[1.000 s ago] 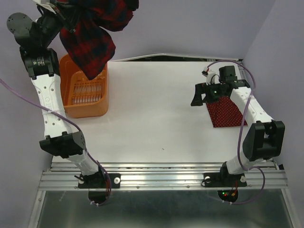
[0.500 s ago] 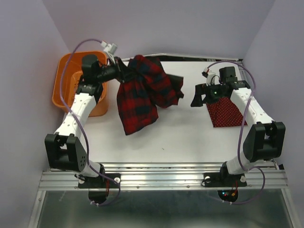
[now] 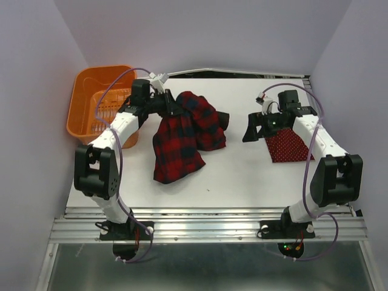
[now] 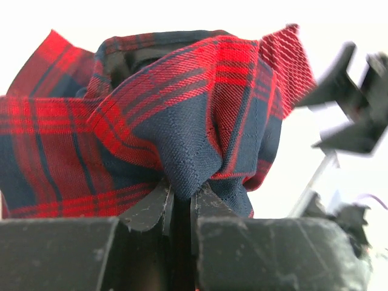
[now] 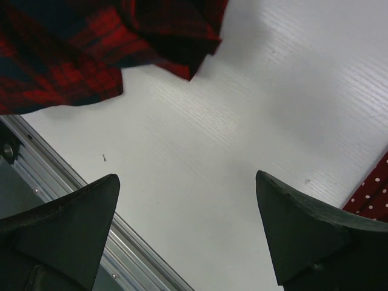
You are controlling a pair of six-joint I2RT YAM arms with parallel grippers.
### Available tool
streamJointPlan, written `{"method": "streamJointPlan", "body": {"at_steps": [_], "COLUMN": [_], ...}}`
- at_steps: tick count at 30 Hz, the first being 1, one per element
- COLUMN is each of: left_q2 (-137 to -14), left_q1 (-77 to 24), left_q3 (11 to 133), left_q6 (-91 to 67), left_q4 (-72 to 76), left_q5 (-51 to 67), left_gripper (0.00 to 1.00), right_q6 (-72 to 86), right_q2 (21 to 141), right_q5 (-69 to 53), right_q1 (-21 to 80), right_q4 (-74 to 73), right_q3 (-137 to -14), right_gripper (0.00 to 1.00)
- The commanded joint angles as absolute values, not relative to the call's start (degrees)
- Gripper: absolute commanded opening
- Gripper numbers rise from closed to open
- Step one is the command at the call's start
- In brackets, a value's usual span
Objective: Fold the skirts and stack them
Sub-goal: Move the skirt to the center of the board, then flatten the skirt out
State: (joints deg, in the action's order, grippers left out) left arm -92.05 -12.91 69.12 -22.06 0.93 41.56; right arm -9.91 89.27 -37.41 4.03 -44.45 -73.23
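Observation:
My right gripper needs to grab its loose corner [image 3: 222, 145] [image 5: 189, 74] next, away from where my left gripper pinches the plaid skirt, to spread the skirt for folding.
The red-and-navy plaid skirt [image 3: 182, 139] hangs bunched from my left gripper [image 3: 171, 104], its lower part draped on the white table [image 3: 236, 170] at centre. In the left wrist view the jaws are shut on a pinch of the plaid skirt [image 4: 182, 115], gripper [image 4: 180, 194]. The dark red polka-dot skirt [image 3: 290, 145] lies folded flat at the right. My right gripper [image 3: 250, 128] hovers just left of it, open with nothing between its fingers; in the right wrist view the gripper [image 5: 188, 182] shows bare table, a corner of the dotted skirt [image 5: 373, 197] and the plaid skirt [image 5: 91, 48].
An orange plastic basket [image 3: 100, 112] stands at the back left, beside the left arm. Purple walls close in the left, right and back. A metal rail [image 3: 206, 221] runs along the table's near edge.
My left arm has swung the plaid skirt down from high over the basket to the table's centre, where its lower part now rests. The right arm has barely moved.

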Motion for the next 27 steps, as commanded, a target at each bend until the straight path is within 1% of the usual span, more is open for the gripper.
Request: {"method": "streamJointPlan", "body": {"at_steps": [1, 2, 4, 5, 6, 7, 8, 10, 12, 14, 15, 16, 18, 19, 21, 24, 26, 27], "left_q2": [-97.6, -100.5, -102.4, -102.7, -102.6, -102.0, -100.9, -96.4, -90.5, -86.2, -82.0, -79.8, -73.1, -71.2, -66.6, -62.0, -60.2, -58.9], "left_q1": [-13.3, -13.4, -13.4, -13.4, -13.4, -13.4, -13.4, -13.3, -12.7, -11.4, -11.3, -11.3, -11.3, -11.3, -11.3, -11.2, -11.0, -10.7], "left_q3": [83.2, 85.7, 91.6, 93.2, 94.6, 95.9, 95.7, 93.0, 89.8, 84.0, 82.0, 77.7, 73.0, 68.6, 65.1, 59.0, 56.3, 55.7], "left_q6": [-16.0, -13.1, -8.9, -4.4, -2.3, -0.8, 0.7, 5.3, 8.2, 10.4, 12.1, 17.2, 22.4, 24.5, 29.9, 31.3, 30.3, 28.5], "left_q4": [-0.3, -4.1, -7.5, -10.7, -12.4, -13.6, -14.8, -14.9, -14.2, -14.5, -15.0, -15.6, -17.7, -18.3, -21.9, -24.1, -24.0, -23.8], "left_q5": [36.0, 35.4, 33.7, 33.1, 32.6, 31.8, 31.6, 30.4, 30.4, 32.4, 33.0, 33.2, 32.6, 31.1, 30.2, 28.2, 27.5, 27.5], "left_gripper": [0.19, 0.41, 0.57, 0.65, 0.67, 0.75, 0.76, 0.87, 0.89, 0.89, 0.89, 0.89, 0.89, 0.91, 0.92, 0.92, 0.93, 0.93], "right_q6": [-11.3, -11.7, -12.5, -13.2, -13.4, -13.5, -13.5, -13.4, -14.0, -15.4, -16.0, -16.3, -17.7, -18.1, -19.2, -21.4, -22.2, -22.5], "right_q2": [88.9, 88.9, 88.7, 88.5, 88.2, 87.4, 86.8, 86.0, 85.9, 86.4, 86.9, 87.1, 88.8, 89.6, 93.1, 96.0, 98.5, 99.2], "right_q5": [-40.7, -40.9, -41.8, -42.0, -42.4, -42.5, -42.6, -41.1, -37.6, -34.7, -31.7, -29.8, -23.6, -21.7, -17.7, -14.4, -9.9, -7.1], "right_q1": [3.9, 3.9, 4.6, 4.6, 5.1, 5.6, 6.8, 8.8, 13.2, 16.6, 20.1, 21.7, 26.2, 27.6, 29.5, 33.6, 37.6, 38.9], "right_q4": [-44.5, -44.6, -45.7, -46.1, -46.3, -46.1, -45.6, -43.0, -41.1, -38.1, -35.0, -33.1, -27.8, -26.6, -24.2, -18.8, -15.2, -13.3], "right_q3": [-72.4, -72.4, -72.4, -72.4, -72.1, -71.6, -70.9, -68.7, -66.9, -65.9, -65.2, -63.3, -61.8, -61.5, -61.8, -61.6, -61.4, -61.3], "right_gripper": [0.97, 0.97, 0.95, 0.95, 0.94, 0.94, 0.94, 0.94, 0.94, 0.95, 0.95, 0.95, 0.95, 0.96, 0.96, 0.96, 0.96, 0.99]}}
